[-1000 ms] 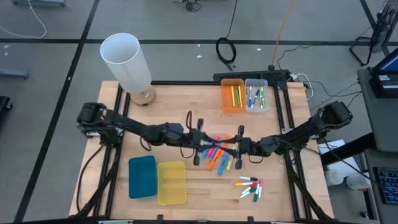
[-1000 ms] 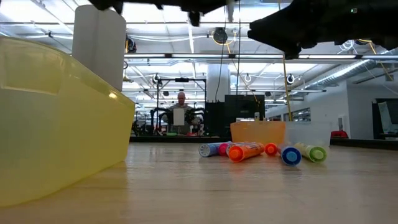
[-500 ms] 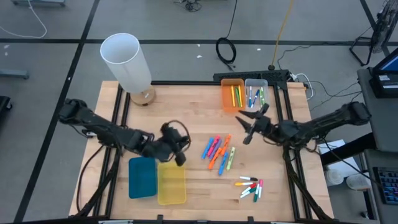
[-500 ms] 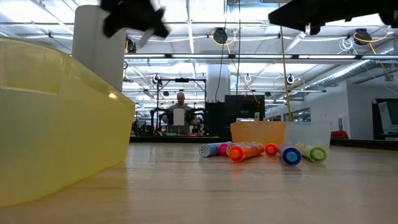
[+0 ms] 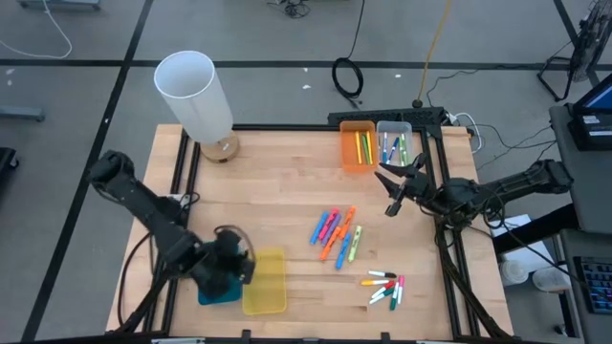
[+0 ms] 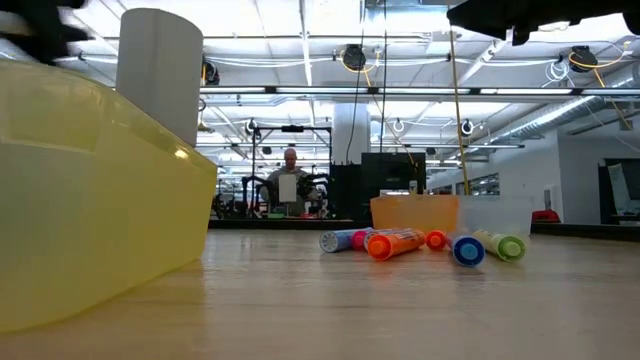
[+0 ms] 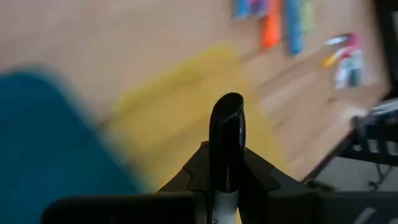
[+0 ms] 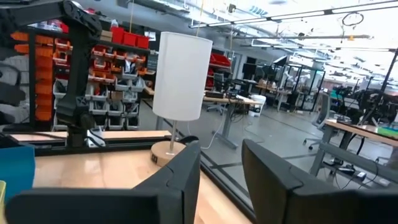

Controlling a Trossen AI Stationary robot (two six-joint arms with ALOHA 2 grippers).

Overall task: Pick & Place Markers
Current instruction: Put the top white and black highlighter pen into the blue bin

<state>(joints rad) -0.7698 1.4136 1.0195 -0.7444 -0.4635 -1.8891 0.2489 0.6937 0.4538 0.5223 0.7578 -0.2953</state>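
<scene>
The marker's black end (image 7: 227,134) hangs above the yellow bin, beside the blue bin (image 7: 56,143), so my left gripper keeps holding the marker for now. It should move about 10 cm across, over the blue bin, and lower about 3 cm first, then let go of the marker.
Several coloured markers (image 5: 337,232) lie loose mid-table, also seen in the low view as markers (image 6: 400,242). A few thin white-bodied ones (image 5: 384,287) lie nearer the front right. My left gripper (image 5: 234,266) hangs over the seam between the blue bin (image 5: 212,294) and the yellow bin (image 5: 270,285), shut on a thin marker with a black end (image 7: 227,121). My right gripper (image 5: 390,188) floats high at the right, near the orange bin (image 5: 357,148). Its fingers are apart, and nothing shows between them in the wrist view of my right gripper (image 8: 221,149). My left gripper pinches the thin marker between its two fingers, which lie across it. The black end (image 7: 227,112) sticks out past the fingers on one side, and a bit of white body (image 7: 224,216) shows on the other. The fingers slant downward. The marker is lifted clear above the bins.
A white lamp (image 5: 196,96) stands at the far left corner. The orange bin and the clear bin (image 5: 394,145) at the far right hold a few markers. Bare wood lies between the bins at the front left and the marker pile.
My left gripper has left the marker pile and swung toward the table's left and near edge, rolling its wrist, to hang over the blue and yellow bins. My right gripper has risen from the pile and pulled back toward the far right, near the orange and clear bins.
</scene>
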